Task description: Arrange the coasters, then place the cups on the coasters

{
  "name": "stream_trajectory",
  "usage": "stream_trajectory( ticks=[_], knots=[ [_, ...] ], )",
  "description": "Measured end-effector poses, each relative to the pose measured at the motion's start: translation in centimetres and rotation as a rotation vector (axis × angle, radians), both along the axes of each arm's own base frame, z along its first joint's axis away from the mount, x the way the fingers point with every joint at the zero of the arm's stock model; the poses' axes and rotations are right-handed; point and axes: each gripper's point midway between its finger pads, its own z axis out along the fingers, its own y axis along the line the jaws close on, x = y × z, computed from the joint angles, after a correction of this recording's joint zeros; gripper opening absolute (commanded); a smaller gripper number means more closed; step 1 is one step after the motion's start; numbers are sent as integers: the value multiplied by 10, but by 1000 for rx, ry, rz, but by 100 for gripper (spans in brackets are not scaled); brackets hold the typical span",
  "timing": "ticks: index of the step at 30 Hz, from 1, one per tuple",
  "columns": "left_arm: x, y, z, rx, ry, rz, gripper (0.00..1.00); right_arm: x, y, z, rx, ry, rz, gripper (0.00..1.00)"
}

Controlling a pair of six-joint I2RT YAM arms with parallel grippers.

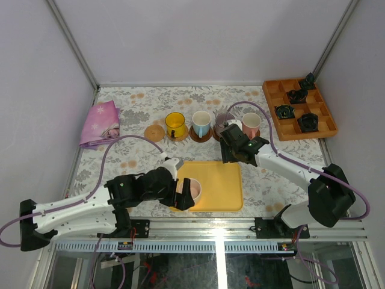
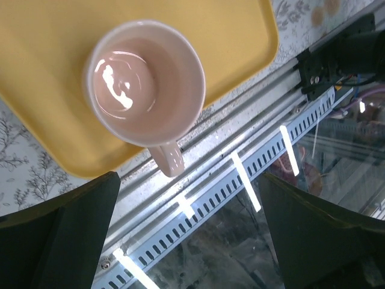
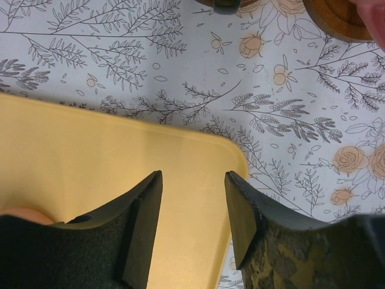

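I will pick up the pale pink cup by its handle with my left gripper next, so its base stays free to sit on the empty tan coaster.
A pale pink cup stands upright on the flat yellow tray, near its front left corner. My left gripper is open right beside it. The cup's handle points toward the gap, and nothing lies between the fingers. Further back, a row holds an empty tan coaster, then a yellow cup, a white-and-blue cup and a salmon cup, each on a coaster. A purple-grey cup is partly hidden behind my right gripper, which hangs open over the tray's far right corner.
An orange compartment box with several black objects sits at the back right. A pink patterned pouch lies at the back left. The table's metal front rail runs just below the tray. Two dark coaster edges show at the top of the right wrist view.
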Motion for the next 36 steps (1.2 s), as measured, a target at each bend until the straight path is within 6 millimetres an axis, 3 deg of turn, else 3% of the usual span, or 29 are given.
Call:
stream_trajectory(
  ticks=[7, 12, 19, 23, 27, 30, 35, 36],
  knots=[
    [7, 5, -31, 146, 2, 47, 97, -1, 4, 0, 16, 4, 18, 53],
    [17, 11, -57, 276, -17, 76, 83, -1, 4, 1, 14, 4, 21, 53],
    [25, 6, -66, 307, -54, 74, 66, -1, 4, 9, 29, -16, 21, 53],
    [27, 5, -72, 325, -65, 72, 54, 0, 4, 11, 30, -21, 25, 53],
    [28, 11, -81, 360, -68, 77, 36, -1, 4, 11, 28, -21, 28, 53],
    [31, 14, -84, 380, -80, 85, 31, 0, 4, 10, 27, -22, 30, 53],
    [37, 13, -86, 394, -112, 84, 0, 0, 4, 10, 25, -20, 30, 53],
    [38, 14, -87, 402, -122, 88, 0, 0, 3, 10, 25, -20, 30, 53]
  ],
)
